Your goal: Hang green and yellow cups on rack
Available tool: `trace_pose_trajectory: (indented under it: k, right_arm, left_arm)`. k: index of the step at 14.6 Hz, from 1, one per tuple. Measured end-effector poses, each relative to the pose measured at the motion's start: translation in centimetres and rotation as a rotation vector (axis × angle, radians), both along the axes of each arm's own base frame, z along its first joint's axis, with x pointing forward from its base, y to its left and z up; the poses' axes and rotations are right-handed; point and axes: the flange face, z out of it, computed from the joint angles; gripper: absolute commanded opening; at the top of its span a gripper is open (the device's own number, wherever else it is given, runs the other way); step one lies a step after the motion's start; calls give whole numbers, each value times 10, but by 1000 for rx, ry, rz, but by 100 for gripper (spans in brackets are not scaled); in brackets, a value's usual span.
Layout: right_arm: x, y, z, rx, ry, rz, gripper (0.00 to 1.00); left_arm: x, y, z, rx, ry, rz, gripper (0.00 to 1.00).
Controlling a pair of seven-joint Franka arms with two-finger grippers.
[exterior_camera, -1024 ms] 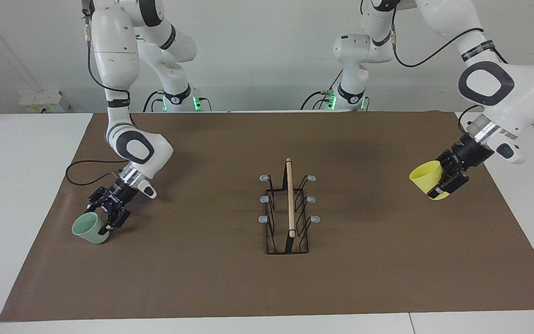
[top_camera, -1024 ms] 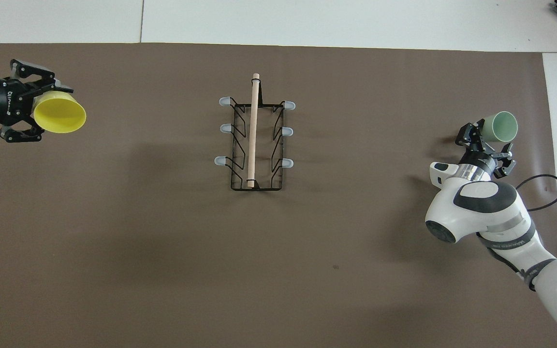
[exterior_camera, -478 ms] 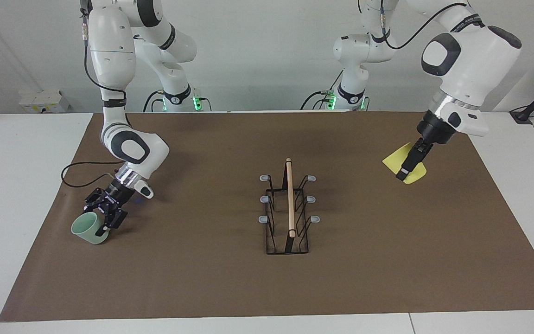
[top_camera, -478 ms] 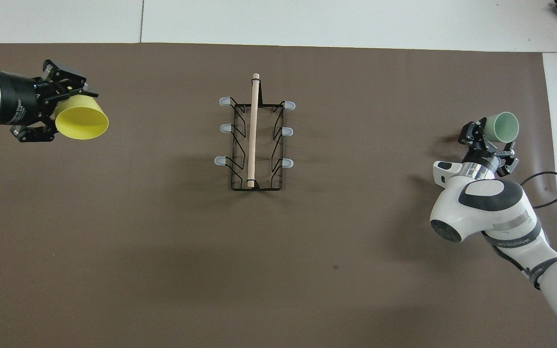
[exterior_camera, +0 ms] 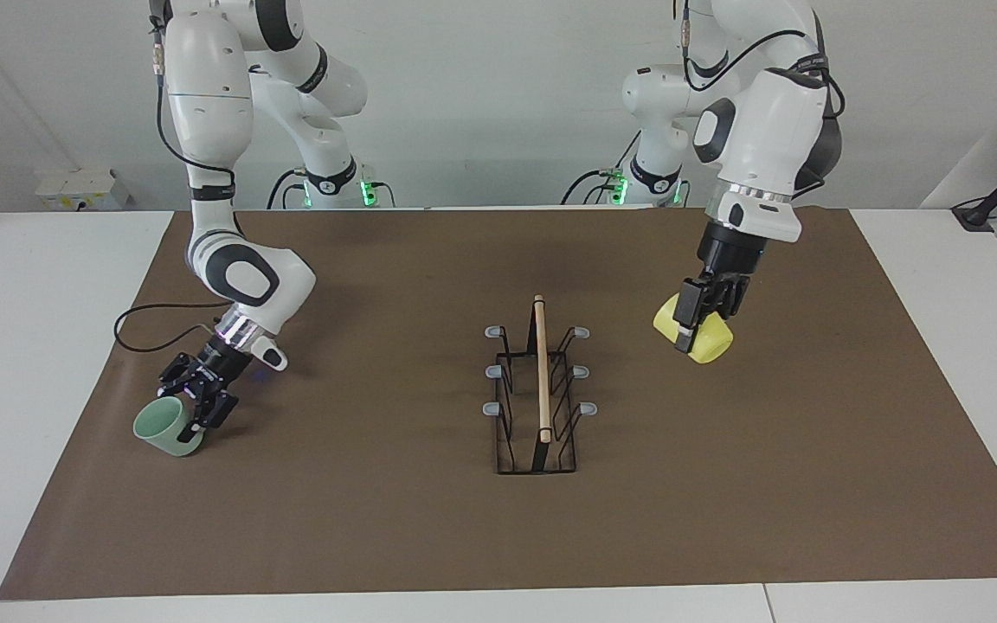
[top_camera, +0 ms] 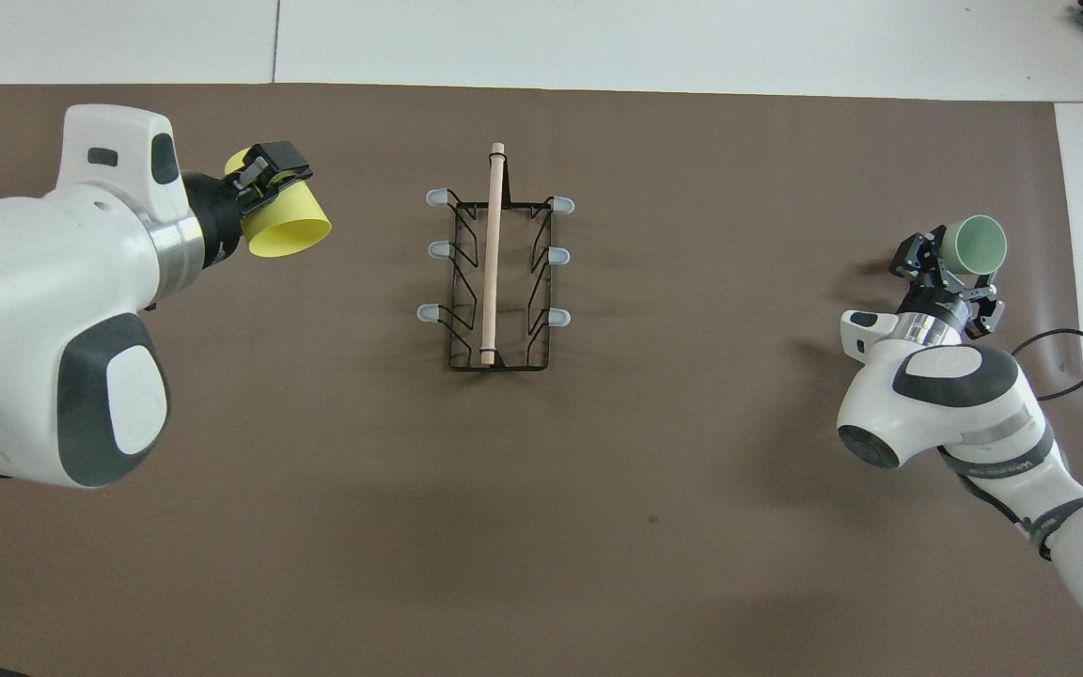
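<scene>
In the overhead view, my fingers stand on both sides of the green cup (top_camera: 974, 244) and closing would catch it, so it is time for my right gripper to close now.
The rack (exterior_camera: 542, 372) (top_camera: 493, 254) stands mid-mat, a black wire stand with a wooden top bar and bare grey-tipped prongs. My left gripper (exterior_camera: 696, 333) (top_camera: 269, 193) is shut on the yellow cup (exterior_camera: 710, 344) (top_camera: 290, 228). It holds the cup in the air over the mat beside the rack, toward the left arm's end, mouth turned toward the rack. The green cup (exterior_camera: 163, 427) (top_camera: 974, 244) stands upright on the mat at the right arm's end. My right gripper (exterior_camera: 200, 414) (top_camera: 950, 275) is low and open, with fingers on either side of the cup's base.
A brown mat (exterior_camera: 377, 519) (top_camera: 692, 470) covers the white table. A black cable (exterior_camera: 144, 307) (top_camera: 1068, 367) loops on the mat beside the right arm's wrist, close to the green cup. The left arm's large body (top_camera: 53, 310) hangs over its end of the mat.
The left arm has swung the yellow cup from its end of the table toward the rack, turning its wrist. The right gripper stayed at the green cup, shifting only slightly.
</scene>
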Motion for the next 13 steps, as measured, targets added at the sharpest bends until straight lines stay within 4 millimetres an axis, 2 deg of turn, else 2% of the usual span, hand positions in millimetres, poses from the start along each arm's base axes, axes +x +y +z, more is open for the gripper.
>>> trace_pose_trajectory:
  k: [2, 3, 5, 7, 10, 13]
  right_arm:
    - [1, 0, 0, -4, 2, 13, 98]
    - [2, 0, -1, -5, 4, 18, 84]
    - [2, 0, -1, -5, 7, 23, 67]
    - [2, 0, -2, -10, 9, 31, 56]
    - [2, 0, -2, -10, 9, 31, 56]
    - [3, 4, -1, 6, 11, 33, 56]
  left_arm:
    - [-5, -3, -5, -14, -91, 6, 0]
    - [-8, -4, -11, -21, -136, 9, 0]
    - [-20, -8, -28, -34, -214, 13, 0]
    - [-31, -7, -43, -44, -268, 21, 0]
    - [-49, -1, -64, -98, -386, 71, 0]
    - [-62, -14, -81, -113, -386, 53, 0]
